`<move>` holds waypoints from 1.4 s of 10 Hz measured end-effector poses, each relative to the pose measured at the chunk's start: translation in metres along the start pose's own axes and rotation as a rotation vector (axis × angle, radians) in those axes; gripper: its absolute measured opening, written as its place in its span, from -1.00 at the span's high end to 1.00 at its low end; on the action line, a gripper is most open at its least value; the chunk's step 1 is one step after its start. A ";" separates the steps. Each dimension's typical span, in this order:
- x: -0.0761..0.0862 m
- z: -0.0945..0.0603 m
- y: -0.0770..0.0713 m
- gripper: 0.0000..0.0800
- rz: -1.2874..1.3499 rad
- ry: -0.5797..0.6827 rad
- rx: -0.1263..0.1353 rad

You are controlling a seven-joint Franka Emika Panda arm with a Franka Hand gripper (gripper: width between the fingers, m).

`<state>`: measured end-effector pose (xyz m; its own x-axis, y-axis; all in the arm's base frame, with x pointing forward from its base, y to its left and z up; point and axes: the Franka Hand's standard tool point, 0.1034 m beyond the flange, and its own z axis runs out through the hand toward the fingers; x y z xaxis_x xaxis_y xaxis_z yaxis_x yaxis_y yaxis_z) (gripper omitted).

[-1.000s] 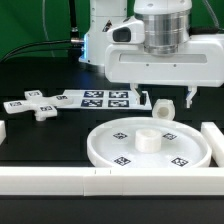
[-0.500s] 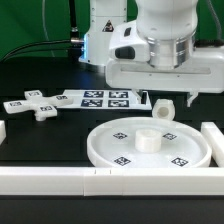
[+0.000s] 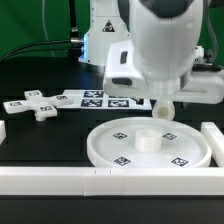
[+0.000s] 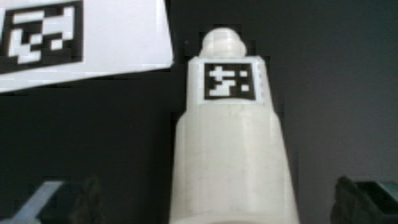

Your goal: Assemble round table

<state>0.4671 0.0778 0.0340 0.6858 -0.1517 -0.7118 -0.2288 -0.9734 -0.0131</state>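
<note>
The cylinder's rounded tip should stay free to go into the disc's middle part. My gripper should next grab the cylinder by its thick plain body (image 4: 235, 185).
The short thick cylinder (image 3: 163, 109) lies on the black table just behind the large rimmed disc (image 3: 110, 150), whose central hub (image 3: 148, 139) points up. The small cross-shaped piece (image 3: 30, 105) lies at the exterior view's left. My gripper (image 3: 164, 98) hangs low right over the cylinder, its fingers mostly hidden by the hand. In the wrist view the cylinder (image 4: 231, 150), with a tag near its rounded tip, lies between my open gripper's (image 4: 217, 206) dark fingers (image 4: 68, 200), with a gap on each side. It holds nothing.
The marker board (image 3: 95, 98) lies behind the cylinder, and its corner shows in the wrist view (image 4: 71, 40). Long white bars run along the front edge (image 3: 50, 181), the exterior view's right (image 3: 213, 135) and left (image 3: 3, 130).
The hand has tilted over the cylinder, so the arm now fills more of the exterior view. The parts have not moved.
</note>
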 end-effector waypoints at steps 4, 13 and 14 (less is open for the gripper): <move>0.000 0.018 -0.001 -0.62 -0.004 -0.185 -0.023; 0.009 0.034 -0.004 -0.04 -0.004 -0.154 -0.024; 0.009 0.034 -0.004 -0.04 -0.005 -0.154 -0.025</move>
<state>0.4504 0.0866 0.0040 0.5720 -0.1209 -0.8113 -0.2075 -0.9782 -0.0006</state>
